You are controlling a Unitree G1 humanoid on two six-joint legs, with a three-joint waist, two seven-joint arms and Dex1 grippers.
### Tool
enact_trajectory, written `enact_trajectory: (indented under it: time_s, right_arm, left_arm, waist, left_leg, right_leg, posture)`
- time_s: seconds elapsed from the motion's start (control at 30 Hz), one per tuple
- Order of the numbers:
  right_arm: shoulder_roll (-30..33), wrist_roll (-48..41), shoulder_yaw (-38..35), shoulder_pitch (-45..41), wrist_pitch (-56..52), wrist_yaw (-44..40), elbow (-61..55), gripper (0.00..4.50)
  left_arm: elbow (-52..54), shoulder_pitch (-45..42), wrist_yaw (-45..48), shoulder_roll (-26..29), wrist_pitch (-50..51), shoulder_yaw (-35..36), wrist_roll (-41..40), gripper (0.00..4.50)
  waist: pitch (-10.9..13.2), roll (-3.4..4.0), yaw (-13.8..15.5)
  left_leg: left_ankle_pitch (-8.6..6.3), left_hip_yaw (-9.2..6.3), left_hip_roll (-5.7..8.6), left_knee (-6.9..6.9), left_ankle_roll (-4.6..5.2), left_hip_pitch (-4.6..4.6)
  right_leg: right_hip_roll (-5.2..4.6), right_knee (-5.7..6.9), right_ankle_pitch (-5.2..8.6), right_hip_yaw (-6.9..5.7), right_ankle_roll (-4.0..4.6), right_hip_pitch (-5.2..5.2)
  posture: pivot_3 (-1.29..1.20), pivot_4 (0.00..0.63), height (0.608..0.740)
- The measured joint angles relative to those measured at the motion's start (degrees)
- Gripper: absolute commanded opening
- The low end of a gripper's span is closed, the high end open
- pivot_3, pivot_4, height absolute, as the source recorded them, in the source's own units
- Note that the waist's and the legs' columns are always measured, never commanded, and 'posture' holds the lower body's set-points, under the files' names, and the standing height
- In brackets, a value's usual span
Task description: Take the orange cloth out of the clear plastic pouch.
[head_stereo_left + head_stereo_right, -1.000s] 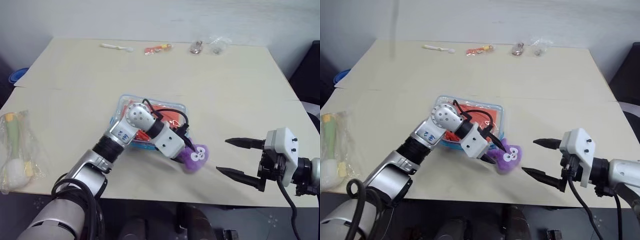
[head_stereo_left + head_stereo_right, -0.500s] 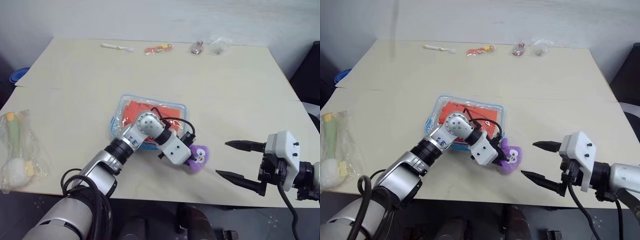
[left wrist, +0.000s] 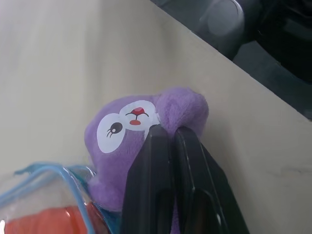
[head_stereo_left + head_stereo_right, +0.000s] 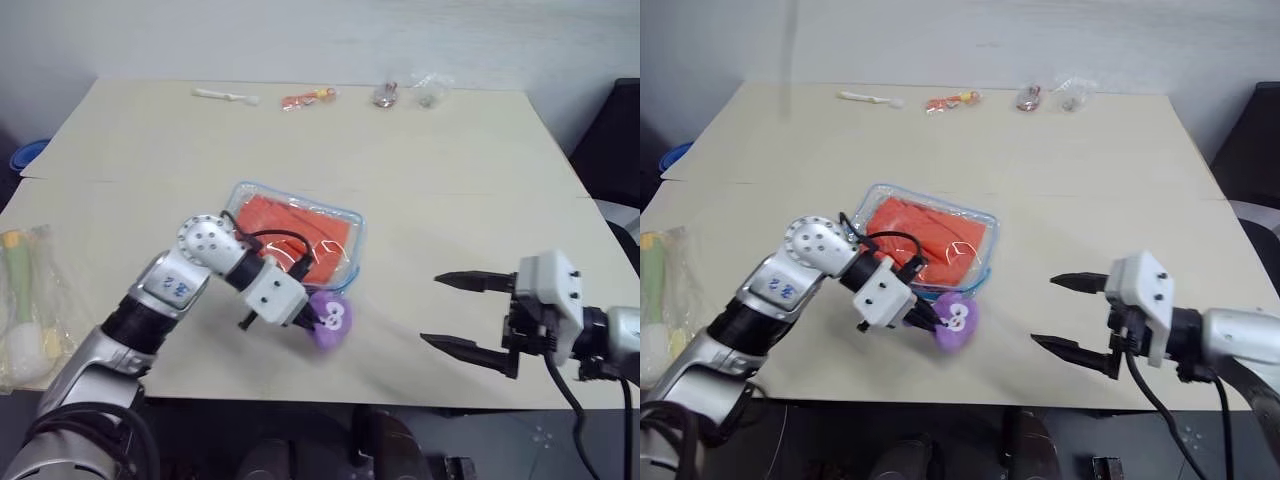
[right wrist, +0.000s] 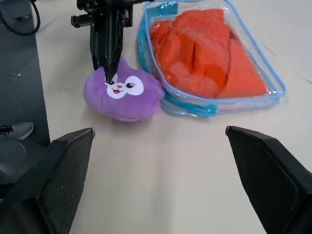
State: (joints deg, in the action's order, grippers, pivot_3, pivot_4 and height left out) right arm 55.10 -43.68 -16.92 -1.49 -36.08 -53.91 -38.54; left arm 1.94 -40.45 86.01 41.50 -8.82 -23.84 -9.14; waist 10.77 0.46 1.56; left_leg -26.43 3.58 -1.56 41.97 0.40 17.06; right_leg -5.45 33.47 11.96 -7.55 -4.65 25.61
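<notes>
The clear plastic pouch should be grabbed next by its blue edge [image 4: 352, 262] with my right gripper, to get the orange cloth [image 4: 295, 225] out.
The clear plastic pouch [image 4: 290, 196] with its blue zipper edge lies flat mid-table. The folded orange cloth [image 4: 295, 225] is inside it. In front of the pouch's near edge lies a purple plush bunny [image 4: 330, 322]. My left gripper [image 4: 312, 322] is shut, its fingertips pinching the plush's head [image 3: 126, 141]. In the right wrist view the left fingers [image 5: 108, 48] point down onto the plush [image 5: 122, 92], beside the pouch [image 5: 214, 108]. My right gripper [image 4: 448, 312] hangs open, well to the right of the plush above the table's front edge, with nothing between its fingers.
Along the far edge lie a white utensil [image 4: 225, 96], an orange-red packet [image 4: 305, 98] and small clear packets [image 4: 400, 93]. A clear bag with a green and white item [image 4: 20, 300] lies at the left front. The plush is close to the table's front edge.
My left gripper has shut on the plush and moved left, pulling it along the pouch's front edge. The right gripper has stayed open and hardly moved.
</notes>
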Motion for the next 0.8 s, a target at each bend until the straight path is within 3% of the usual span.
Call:
enact_trajectory:
  time_s: [0.3, 0.5, 0.53, 0.8]
  right_arm:
    - [-1.1, 5.0, 9.8, -8.8, 3.3, -2.3, 5.9, 4.50]
    - [-4.0, 11.3, 16.4, -14.0, 7.3, -3.2, 10.6, 4.50]
    - [-4.5, 12.2, 17.5, -14.7, 7.8, -3.2, 11.2, 4.50]
    - [-8.6, 18.9, 23.2, -18.8, 12.0, -3.4, 15.2, 4.50]
  left_arm:
    - [0.2, 1.5, -0.5, 0.3, 2.8, 0.3, 0.8, 0.03]
    - [1.9, 3.9, -0.6, 4.4, 4.3, 2.6, 0.8, 0.03]
    - [2.1, 4.3, -0.7, 5.0, 5.4, 3.4, 0.4, 0.50]
    - [4.7, 8.2, -1.7, 7.3, 9.0, 6.0, -0.6, 2.83]
  waist:
    - [0.0, 0.00, -0.1]
    - [0.0, 0.04, -0.4]
    - [0.0, 0.05, -0.4]
    - [0.0, 0.08, -0.2]
  left_leg:
    - [0.00, 0.04, 0.01, 0.00, 0.00, 0.02]
    - [0.00, 0.07, -0.03, -0.02, -0.03, 0.01]
    - [0.00, 0.07, -0.03, -0.02, -0.03, 0.00]
    - [0.00, 0.07, -0.01, -0.01, -0.04, 0.03]
  right_leg:
    - [0.02, -0.02, 0.00, -0.03, 0.00, 0.01]
    - [0.03, 0.00, 0.01, -0.03, 0.01, 0.04]
    - [0.03, 0.01, 0.01, -0.03, 0.01, 0.04]
    - [0.01, -0.01, 0.01, -0.06, 0.01, 0.07]
  posture:
    - [0.00, 0.150, 0.740]
    - [0.00, 0.150, 0.740]
    - [0.00, 0.150, 0.740]
    - [0.00, 0.150, 0.740]
